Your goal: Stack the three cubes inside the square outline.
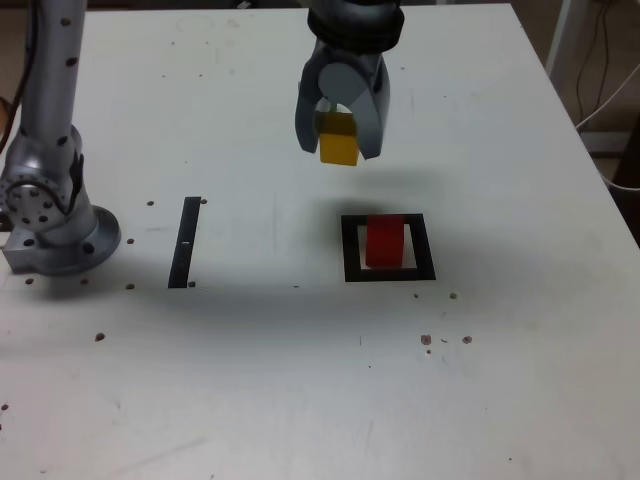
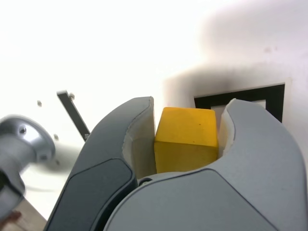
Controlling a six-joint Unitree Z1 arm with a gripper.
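Observation:
The yellow cube hangs behind the red cube and would miss if the gripper opened now. The gripper needs to keep holding the yellow cube and move about 8 cm across, over the red cube, and about 4 cm down first, until the yellow cube's bottom reaches the red cube's top.
My gripper hangs above the table, shut on the yellow cube, behind and a little to the exterior view's left of the square outline. A red cube stands inside that black outline. In the wrist view the yellow cube sits clamped between the two grey fingers, and a corner of the square outline shows beyond them. A bit of a green cube is in view between the fingers in the exterior view.
A straight black strip lies on the white table at the exterior view's left of the outline. The arm's grey base stands at the far left. Small dark specks dot the tabletop.

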